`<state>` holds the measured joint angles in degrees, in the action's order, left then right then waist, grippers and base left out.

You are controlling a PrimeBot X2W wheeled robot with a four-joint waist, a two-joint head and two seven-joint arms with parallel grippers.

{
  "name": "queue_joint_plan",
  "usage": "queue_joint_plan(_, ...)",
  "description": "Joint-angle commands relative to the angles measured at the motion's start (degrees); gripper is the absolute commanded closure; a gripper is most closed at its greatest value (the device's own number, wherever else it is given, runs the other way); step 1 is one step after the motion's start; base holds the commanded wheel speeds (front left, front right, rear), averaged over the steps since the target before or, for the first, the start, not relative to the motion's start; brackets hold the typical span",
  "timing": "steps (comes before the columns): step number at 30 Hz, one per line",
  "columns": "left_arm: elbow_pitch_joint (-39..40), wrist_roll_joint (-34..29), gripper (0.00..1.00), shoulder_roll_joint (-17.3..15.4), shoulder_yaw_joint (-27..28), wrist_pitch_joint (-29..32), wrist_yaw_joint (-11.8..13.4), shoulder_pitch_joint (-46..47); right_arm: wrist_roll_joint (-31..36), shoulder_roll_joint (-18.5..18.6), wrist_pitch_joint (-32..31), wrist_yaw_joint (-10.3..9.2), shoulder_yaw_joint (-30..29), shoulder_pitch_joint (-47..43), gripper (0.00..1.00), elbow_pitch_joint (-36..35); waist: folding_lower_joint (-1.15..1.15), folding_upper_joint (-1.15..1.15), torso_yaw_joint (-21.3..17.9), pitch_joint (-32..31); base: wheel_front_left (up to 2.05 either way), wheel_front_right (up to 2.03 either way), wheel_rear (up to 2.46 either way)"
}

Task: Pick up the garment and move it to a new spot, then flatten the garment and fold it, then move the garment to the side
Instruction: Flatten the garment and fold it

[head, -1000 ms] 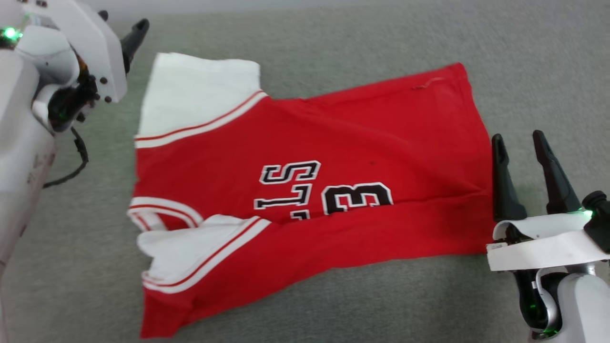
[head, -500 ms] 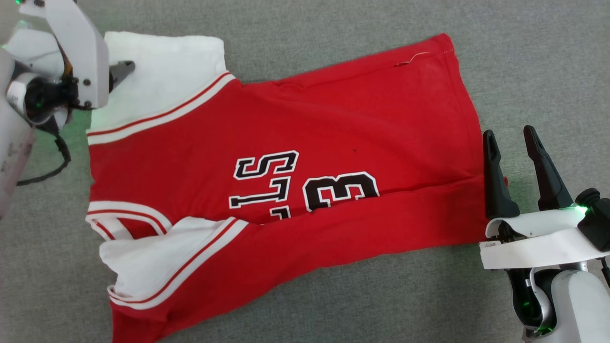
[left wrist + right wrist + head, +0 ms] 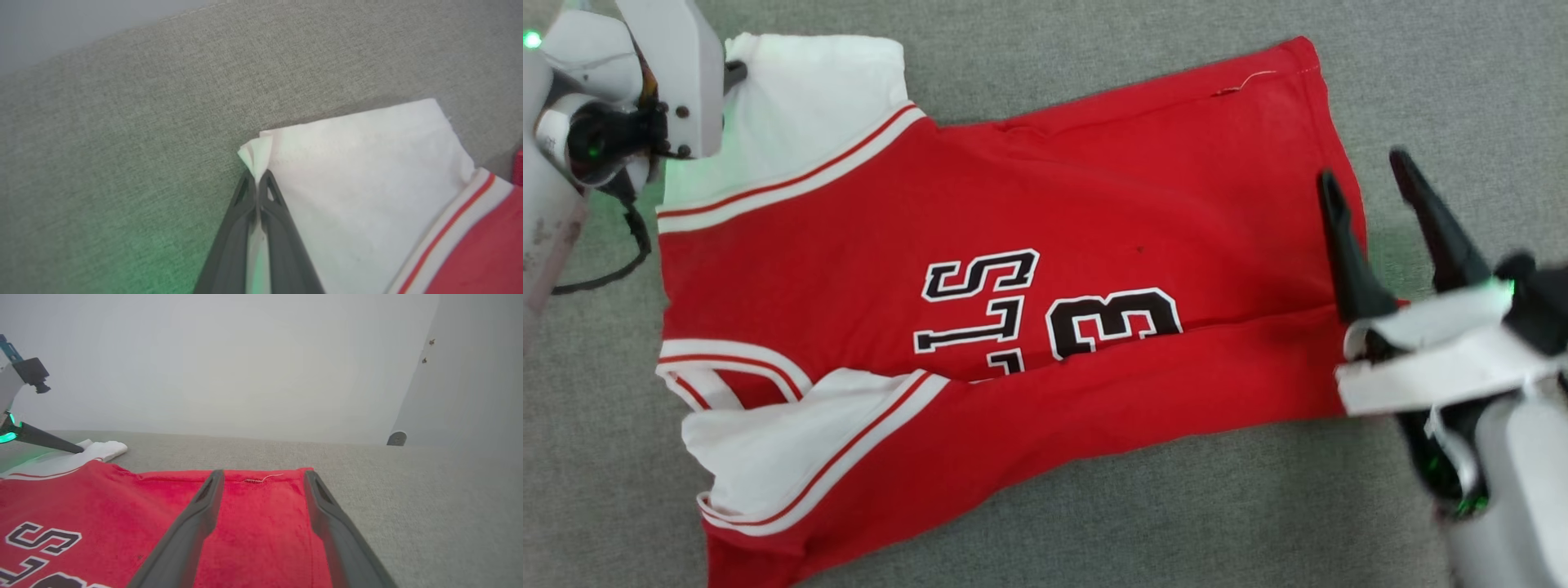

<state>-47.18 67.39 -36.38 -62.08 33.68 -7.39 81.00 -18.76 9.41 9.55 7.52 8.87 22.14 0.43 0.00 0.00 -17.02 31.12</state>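
Observation:
The red jersey is already folded over along its near side. I need to reach it with my right gripper and pick up its far hem corner (image 3: 1303, 49) (image 3: 307, 473), where the jersey's edge is free.
The garment (image 3: 1013, 204), a red jersey with white sleeves, striped trim and black lettering, lies folded over along its near side on the grey cloth surface. My left gripper (image 3: 734, 73) is at its far left corner, mostly hidden behind its own white wrist. In the left wrist view the left gripper (image 3: 257, 179) is shut on the corner of the white sleeve (image 3: 367, 183), which puckers up between the tips. My right gripper (image 3: 1364, 175) is open above the red hem at the right. Its two fingers straddle the hem edge (image 3: 261, 479) with nothing between them.
Grey cloth surface (image 3: 1094, 523) extends around the garment on all sides. Its far edge (image 3: 122, 32) meets a pale wall (image 3: 245, 375). A black cable (image 3: 637, 245) loops beside my left arm.
My left gripper has come down onto the white sleeve corner and shut on it. My right gripper has moved forward over the red hem, still open. The camera has also shifted.

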Motion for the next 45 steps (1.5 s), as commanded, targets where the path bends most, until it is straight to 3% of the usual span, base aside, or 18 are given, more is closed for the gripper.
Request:
queue_joint_plan(1,-0.48,0.83,1.00,0.11,-1.19,-0.16,-0.14,-1.88,-0.81,2.83,-2.97,-0.06,1.45,3.24,0.00,0.75,0.00,0.00,0.12,-0.29,0.00,0.00,0.00)
queue_joint_plan(7,0.75,2.92,1.00,0.92,-2.46,-1.90,-0.14,-1.24,-4.59,11.12,-20.27,-0.06,7.17,14.59,0.00,6.10,0.00,0.00,1.71,-0.77,0.00,0.00,0.00)
queue_joint_plan(8,0.75,2.92,1.00,0.92,-2.46,-1.90,-0.14,-1.24,-4.59,11.12,-20.27,-0.06,7.17,14.59,0.00,6.10,0.00,0.00,1.71,-0.77,0.00,0.00,0.00)
queue_joint_plan(12,1.69,4.05,1.00,1.59,-3.66,-2.71,-0.14,-1.12,-12.12,14.99,-35.60,-0.06,10.96,22.33,0.00,9.96,0.00,0.00,3.25,-0.86,0.00,0.00,0.00)
queue_joint_plan(17,2.83,5.46,1.00,2.32,-5.07,-3.83,-0.14,-0.02,-18.73,16.98,-48.23,-0.05,12.09,30.91,0.00,17.13,0.00,0.00,5.08,-0.24,0.00,0.00,0.00)
queue_joint_plan(26,3.15,7.36,1.00,5.07,-7.88,-5.34,-0.13,1.63,-18.30,15.03,-57.12,-0.05,14.32,43.41,0.00,37.39,0.00,0.00,8.23,-0.14,0.00,0.00,0.00)
queue_joint_plan(30,3.12,8.04,1.00,5.49,-8.66,-5.81,-0.13,2.12,-19.76,14.56,-58.07,-0.05,17.20,43.61,0.00,40.94,0.00,0.00,8.87,-0.40,0.00,0.00,0.00)
queue_joint_plan(31,3.18,8.28,1.00,5.54,-8.81,-5.98,-0.13,2.22,-20.26,14.48,-57.17,-0.05,17.46,43.50,0.20,41.42,0.00,0.00,8.96,-0.43,0.00,0.00,0.00)
queue_joint_plan(33,3.34,8.67,1.00,5.53,-9.09,-6.38,-0.13,2.25,-21.21,14.45,-56.10,-0.05,18.26,43.20,0.87,42.51,0.00,0.00,9.07,-0.58,0.00,0.00,0.00)
queue_joint_plan(34,3.43,8.91,1.00,5.47,-9.18,-6.49,-0.13,2.14,-21.83,14.47,-55.56,-0.05,18.75,43.08,1.00,42.91,0.00,0.00,9.13,-0.72,0.00,0.00,0.00)
queue_joint_plan(45,8.55,11.98,1.00,4.09,-9.76,-15.59,-0.13,-1.09,-26.70,18.27,-42.34,-0.05,20.68,40.40,1.00,41.63,0.00,0.00,11.69,-6.68,0.00,0.00,0.00)
